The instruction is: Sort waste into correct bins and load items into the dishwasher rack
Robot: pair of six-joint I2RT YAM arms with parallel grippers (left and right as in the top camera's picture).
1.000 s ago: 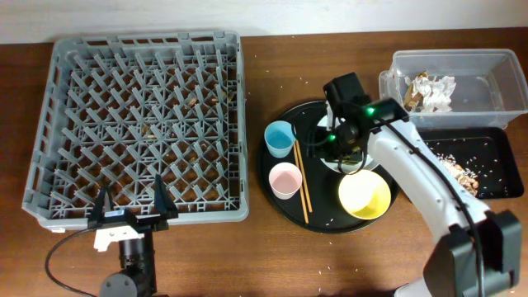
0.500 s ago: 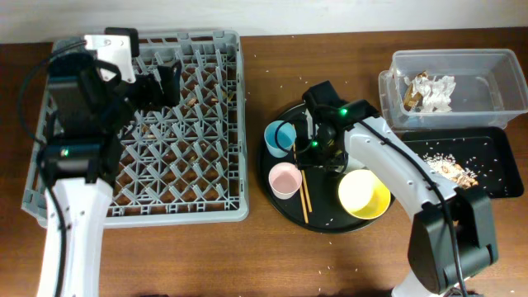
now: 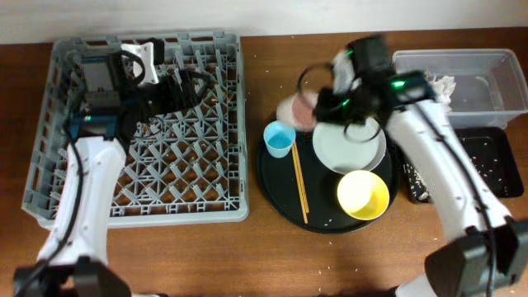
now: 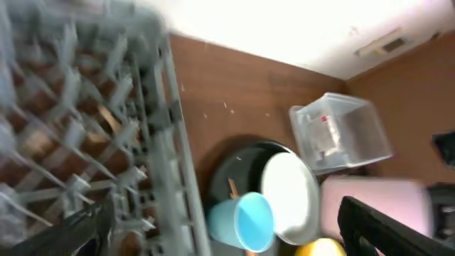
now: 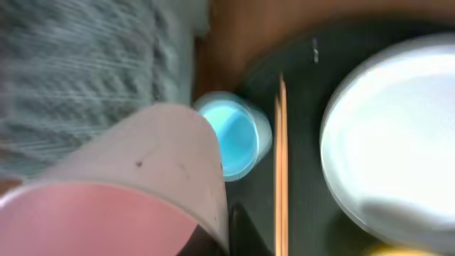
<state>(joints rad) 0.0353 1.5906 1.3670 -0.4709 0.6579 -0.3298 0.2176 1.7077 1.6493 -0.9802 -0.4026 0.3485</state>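
I am not ready to close my left gripper yet, as it would close on air. The pink cup hangs over the tray, beside the fingers, so the gripper needs to first line up with the cup.
My right gripper is shut on the pink cup, holding it in the air over the far left edge of the round black tray. The same pink cup fills the lower left of the right wrist view. On the tray stand the blue cup, the grey plate and the yellow bowl, with the chopsticks lying between them. My left gripper hangs open over the far part of the dishwasher rack, empty. The left wrist view shows the blue cup and the plate.
The clear tub at the far right holds the crumpled napkin. Beside it, nearer me, lies the shallow black tray with rice scraps. Crumbs are scattered on the wooden table. The rack's pegs stand under my left arm.
My right gripper has shut on the pink cup and lifted it off the round tray, up and towards the back. My left arm has swung from the front edge to over the rack.
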